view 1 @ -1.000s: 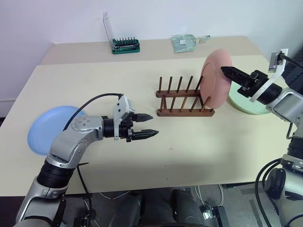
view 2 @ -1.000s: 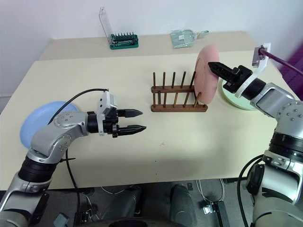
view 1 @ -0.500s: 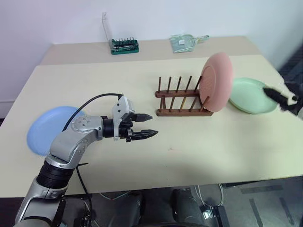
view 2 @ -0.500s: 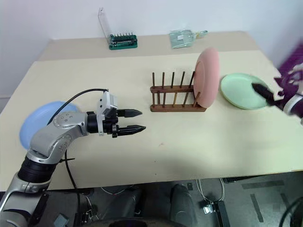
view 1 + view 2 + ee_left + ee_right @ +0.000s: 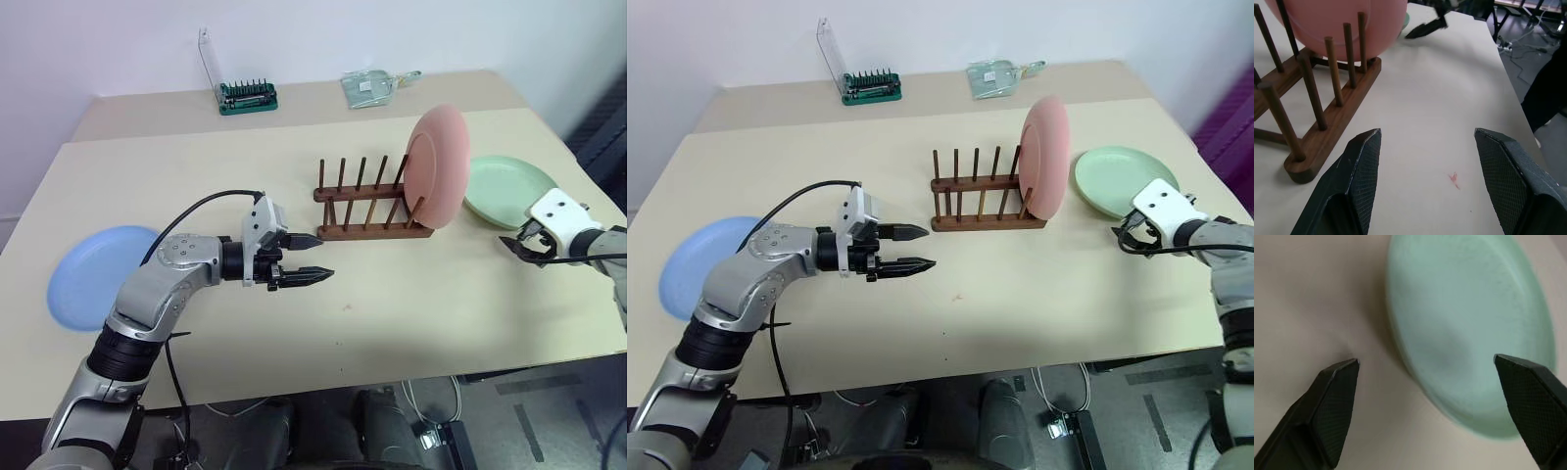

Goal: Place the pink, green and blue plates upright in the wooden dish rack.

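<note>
My open fingers are far narrower than the green plate, so my right gripper needs to grab the plate next by its thin near rim (image 5: pixel 497 222) (image 5: pixel 1425 390).
The pink plate (image 5: pixel 438 166) stands upright in the right end of the wooden dish rack (image 5: pixel 367 208). The green plate (image 5: pixel 507 191) lies flat on the table to the rack's right. My right gripper (image 5: pixel 524 251) hovers open just in front of the green plate (image 5: pixel 1469 333), with its fingertips (image 5: pixel 1334 396) spread wide and nothing between them. The blue plate (image 5: pixel 93 275) lies flat at the table's left edge. My left gripper (image 5: pixel 312 258) is open and empty over the table's middle, pointing right toward the rack (image 5: pixel 1317 112).
A green tray of screwdriver bits (image 5: pixel 247 97) with a raised clear lid and a clear dustpan (image 5: pixel 370 86) sit at the back of the table (image 5: pixel 411 304). The table's front edge runs close below both arms.
My right gripper has let go of the pink plate, which stays in the rack, and has swung right and down to the green plate, opening wide. The left arm has kept still.
</note>
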`<move>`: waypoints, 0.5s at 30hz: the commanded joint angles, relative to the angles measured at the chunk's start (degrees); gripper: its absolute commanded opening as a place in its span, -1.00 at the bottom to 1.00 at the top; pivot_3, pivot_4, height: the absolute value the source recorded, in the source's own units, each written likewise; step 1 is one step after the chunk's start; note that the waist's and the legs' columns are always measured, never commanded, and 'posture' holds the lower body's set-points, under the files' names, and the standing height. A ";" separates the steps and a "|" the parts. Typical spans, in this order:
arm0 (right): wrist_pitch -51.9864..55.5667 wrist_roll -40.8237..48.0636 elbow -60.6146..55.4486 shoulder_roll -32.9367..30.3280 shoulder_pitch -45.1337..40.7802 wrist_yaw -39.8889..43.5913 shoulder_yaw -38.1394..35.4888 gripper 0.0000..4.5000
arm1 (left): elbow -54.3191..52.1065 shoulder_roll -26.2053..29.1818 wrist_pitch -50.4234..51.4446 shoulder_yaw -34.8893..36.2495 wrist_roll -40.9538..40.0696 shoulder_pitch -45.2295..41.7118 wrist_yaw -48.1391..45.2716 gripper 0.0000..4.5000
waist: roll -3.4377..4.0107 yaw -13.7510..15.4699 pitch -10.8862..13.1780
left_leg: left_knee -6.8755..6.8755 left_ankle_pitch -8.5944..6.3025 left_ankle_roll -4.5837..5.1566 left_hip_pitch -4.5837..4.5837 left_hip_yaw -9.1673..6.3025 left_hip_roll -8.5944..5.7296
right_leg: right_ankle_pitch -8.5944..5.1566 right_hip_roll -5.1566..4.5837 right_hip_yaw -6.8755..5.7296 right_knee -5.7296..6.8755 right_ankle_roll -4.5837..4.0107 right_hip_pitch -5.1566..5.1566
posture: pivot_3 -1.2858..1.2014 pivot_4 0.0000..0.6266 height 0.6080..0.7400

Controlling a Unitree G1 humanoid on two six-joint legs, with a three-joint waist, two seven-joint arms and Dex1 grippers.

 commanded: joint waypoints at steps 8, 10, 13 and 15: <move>-10.94 -6.86 14.64 3.39 -7.74 -3.21 2.91 -0.63 | -2.60 0.59 -0.48 1.65 -0.17 0.56 0.77 0.39 | -0.03 0.08 -0.02 | 0.01 0.00 0.00 0.02 -0.01 0.01 | 0.01 0.01 0.02 -0.01 0.01 0.02 | 0.03 -0.52 1.00; -12.34 -6.59 13.31 3.01 -6.76 -3.97 1.99 -0.99 | -2.74 0.72 -0.44 1.66 -0.26 0.64 0.83 0.39 | -0.02 0.16 -0.02 | 0.02 0.00 0.00 0.01 -0.02 -0.01 | 0.01 0.00 0.02 -0.01 0.01 0.02 | 0.03 -0.52 1.00; -14.90 -7.49 7.82 0.88 -4.11 -7.14 0.81 -0.99 | -2.84 0.97 -0.50 1.71 -0.27 0.74 0.87 0.39 | -0.02 0.14 -0.02 | 0.02 0.00 0.00 0.00 -0.04 -0.01 | 0.01 0.01 0.02 -0.01 0.01 0.01 | 0.03 -0.52 1.00; -14.83 -7.38 0.12 -1.58 -1.52 -8.86 -1.57 -0.99 | -2.88 1.21 -0.63 1.76 -0.11 0.85 0.93 0.39 | 0.07 0.16 0.01 | 0.00 0.00 0.00 -0.05 -0.03 -0.01 | 0.01 0.00 0.02 0.01 0.01 -0.07 | 0.03 -0.52 1.00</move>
